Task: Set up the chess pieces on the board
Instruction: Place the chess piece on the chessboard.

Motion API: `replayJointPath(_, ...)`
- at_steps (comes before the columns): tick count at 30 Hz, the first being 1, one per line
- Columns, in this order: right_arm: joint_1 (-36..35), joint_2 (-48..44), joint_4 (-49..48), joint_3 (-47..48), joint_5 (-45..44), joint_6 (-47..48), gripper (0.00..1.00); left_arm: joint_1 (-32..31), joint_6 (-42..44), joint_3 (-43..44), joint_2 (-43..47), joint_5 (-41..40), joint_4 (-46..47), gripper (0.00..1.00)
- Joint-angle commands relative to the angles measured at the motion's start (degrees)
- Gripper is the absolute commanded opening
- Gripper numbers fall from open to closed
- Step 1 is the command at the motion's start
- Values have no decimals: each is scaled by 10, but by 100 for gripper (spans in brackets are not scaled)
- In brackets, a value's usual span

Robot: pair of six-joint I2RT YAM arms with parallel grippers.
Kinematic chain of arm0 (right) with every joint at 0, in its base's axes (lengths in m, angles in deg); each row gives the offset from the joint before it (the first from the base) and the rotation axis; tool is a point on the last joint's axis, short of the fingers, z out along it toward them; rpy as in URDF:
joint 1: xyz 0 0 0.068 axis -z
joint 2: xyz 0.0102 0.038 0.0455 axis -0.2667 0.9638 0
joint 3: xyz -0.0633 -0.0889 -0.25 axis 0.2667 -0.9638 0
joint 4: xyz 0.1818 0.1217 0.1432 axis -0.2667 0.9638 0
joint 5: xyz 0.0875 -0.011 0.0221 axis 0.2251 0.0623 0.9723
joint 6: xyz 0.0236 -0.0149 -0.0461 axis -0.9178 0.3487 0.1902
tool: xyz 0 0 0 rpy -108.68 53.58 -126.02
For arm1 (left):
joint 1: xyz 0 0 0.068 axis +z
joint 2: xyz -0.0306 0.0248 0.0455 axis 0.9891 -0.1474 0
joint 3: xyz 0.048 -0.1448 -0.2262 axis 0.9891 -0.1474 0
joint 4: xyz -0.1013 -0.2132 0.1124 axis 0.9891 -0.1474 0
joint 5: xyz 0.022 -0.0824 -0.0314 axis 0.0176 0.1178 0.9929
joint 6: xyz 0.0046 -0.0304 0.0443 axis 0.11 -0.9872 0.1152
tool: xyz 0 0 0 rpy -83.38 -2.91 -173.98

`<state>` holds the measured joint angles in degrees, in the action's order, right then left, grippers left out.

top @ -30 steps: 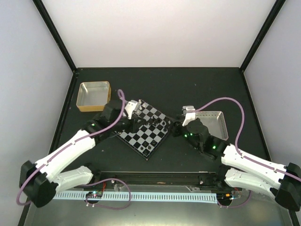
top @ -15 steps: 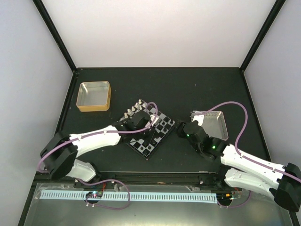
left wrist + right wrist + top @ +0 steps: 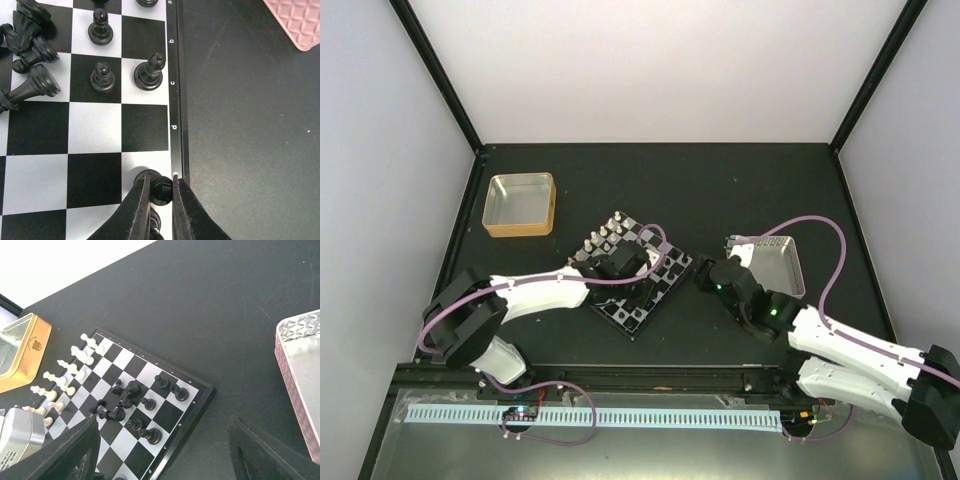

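Note:
My left gripper is ready to release the black piece, because the piece's base sits in the white edge square and the piece would land there.
The board lies skewed at the table's middle; it also shows in the left wrist view and the right wrist view. Silver-white chess pieces stand in rows along its far-left edge. Black chess pieces stand and lie in a loose cluster near the right corner, some toppled. My left gripper is shut on a black piece over a white edge square by the rim. My right gripper is open and empty, just right of the board.
A gold-rimmed tray sits at the far left, also in the right wrist view. A pink-rimmed tray sits right of the board beside my right arm, and shows in both wrist views.
My left arm has swung from the board's far-left side across to its near-right edge and brought a black piece there to set it down. My right gripper has drawn back slightly to the right.

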<state>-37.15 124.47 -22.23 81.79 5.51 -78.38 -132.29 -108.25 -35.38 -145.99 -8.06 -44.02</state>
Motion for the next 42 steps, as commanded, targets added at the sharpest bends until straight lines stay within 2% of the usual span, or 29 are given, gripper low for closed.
replayJointPath(1,3,6,-5,-1,-19,-4,71,-4,9,16,-13,-12,16,2)
replayJointPath(8,4,9,-3,4,-17,-1,71,-5,7,23,-23,-13,8,5)
replayJointPath(15,4,5,-3,4,-16,-1,71,-5,18,29,5,-23,-24,17)
replayJointPath(21,4,3,-4,5,-14,-2,71,-5,20,32,17,-4,-31,22)
replayJointPath(30,4,1,-4,4,-6,0,71,-4,10,44,39,-2,-36,34)
replayJointPath(32,9,4,-9,10,23,10,71,0,-7,49,57,-17,-47,37)
replayJointPath(35,17,34,-8,63,122,51,70,30,-41,44,115,-18,-50,40)
replayJointPath(42,18,175,35,180,198,135,67,112,-95,-7,270,-69,-64,47)
